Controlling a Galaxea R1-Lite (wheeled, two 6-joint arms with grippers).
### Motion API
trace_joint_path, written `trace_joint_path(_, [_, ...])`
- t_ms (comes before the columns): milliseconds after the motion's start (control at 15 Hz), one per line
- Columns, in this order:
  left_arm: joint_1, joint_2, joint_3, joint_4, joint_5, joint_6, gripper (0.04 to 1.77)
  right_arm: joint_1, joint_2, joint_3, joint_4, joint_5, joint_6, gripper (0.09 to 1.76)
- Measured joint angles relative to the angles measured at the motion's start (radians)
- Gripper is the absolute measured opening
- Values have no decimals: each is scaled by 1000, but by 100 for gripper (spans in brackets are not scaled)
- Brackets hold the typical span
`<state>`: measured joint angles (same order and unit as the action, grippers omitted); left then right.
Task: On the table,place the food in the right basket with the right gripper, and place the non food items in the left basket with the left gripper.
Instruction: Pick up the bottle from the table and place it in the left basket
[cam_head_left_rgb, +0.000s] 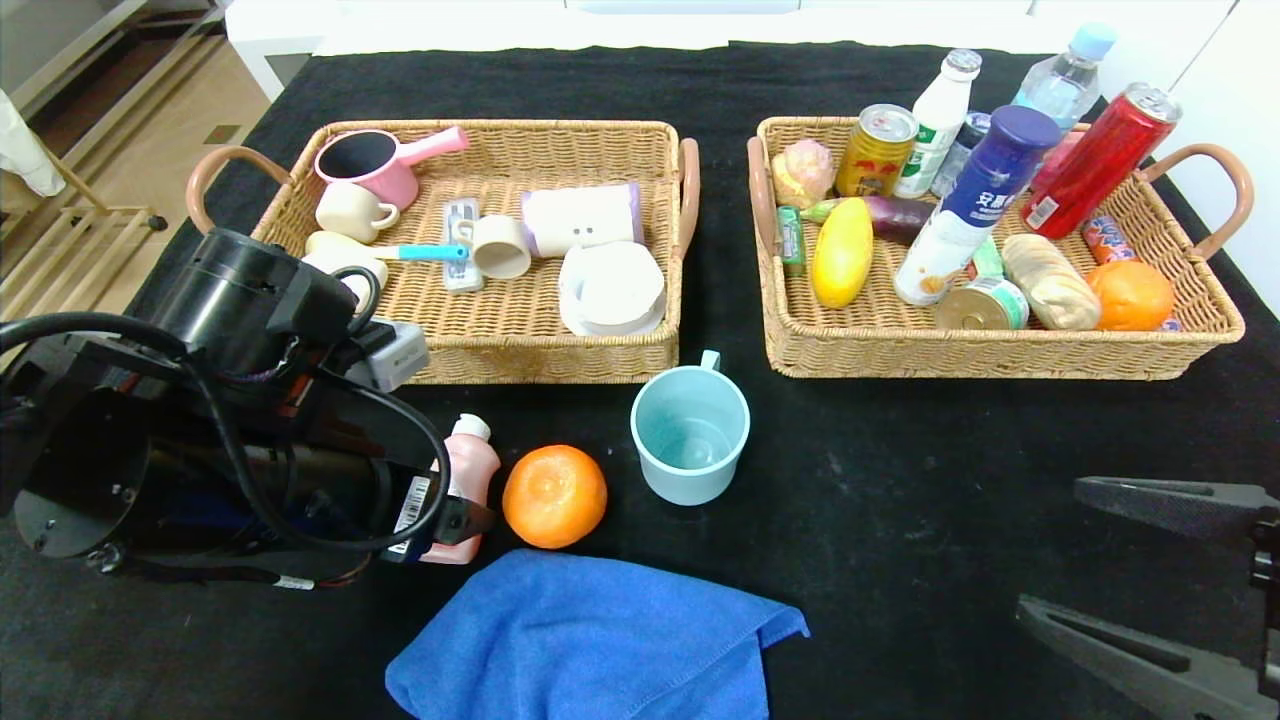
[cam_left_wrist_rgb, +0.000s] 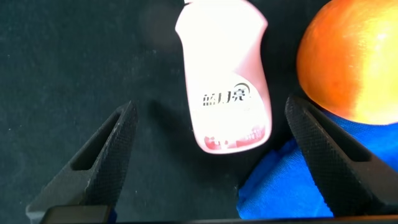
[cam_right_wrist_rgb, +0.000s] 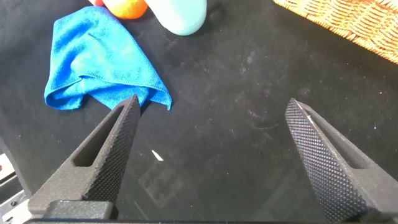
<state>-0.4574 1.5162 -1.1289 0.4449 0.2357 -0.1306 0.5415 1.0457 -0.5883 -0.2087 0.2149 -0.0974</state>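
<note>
My left gripper takes hold of the pink bottle by its labelled body (cam_head_left_rgb: 455, 551) next, to sort it into the basket holding the pink saucepan.
The small pink bottle (cam_head_left_rgb: 470, 470) lies on the black table (cam_head_left_rgb: 900, 480), white cap towards the left basket (cam_head_left_rgb: 520, 335). My left gripper (cam_head_left_rgb: 455, 512) is open right over it; in the left wrist view (cam_left_wrist_rgb: 210, 104) the bottle (cam_left_wrist_rgb: 227, 81) lies between the spread jaws, untouched. An orange (cam_head_left_rgb: 554, 496) (cam_left_wrist_rgb: 354, 56), a teal mug (cam_head_left_rgb: 690, 435) and a blue towel (cam_head_left_rgb: 590, 640) (cam_left_wrist_rgb: 280, 186) lie close by. The white-and-blue bottle (cam_head_left_rgb: 975, 200) lies in the right basket (cam_head_left_rgb: 980, 355). My right gripper (cam_head_left_rgb: 1050, 548) (cam_right_wrist_rgb: 212, 101) hovers open and empty at the near right.
The left basket holds a pink saucepan (cam_head_left_rgb: 370, 165), cups and white dishes. The right basket holds a red can (cam_head_left_rgb: 1100, 160), bottles, tins, a second orange (cam_head_left_rgb: 1130, 295) and other food. The right wrist view shows the towel (cam_right_wrist_rgb: 93, 56) and mug (cam_right_wrist_rgb: 180, 12) beyond bare cloth.
</note>
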Motion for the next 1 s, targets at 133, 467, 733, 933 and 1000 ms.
trace_joint_path(133, [0,6,0,-2,-1,3,172,0,0,1,0,0,0,171])
trace_joint_path(467, [0,17,-1,-3,4,-1,172,-3,-1,-2,0,-1,0,171])
trace_joint_path(733, [1,40,-11,-3,7,-4,172,-4,-4,-2,0,-1,0,171])
trace_joint_path(933, [1,45,-13,-3,7,-4,172,-4,-6,-2,0,-1,0,171])
trace_joint_path(1000, [2,46,-14,-3,7,-4,172,-4,-6,-2,0,-1,0,171])
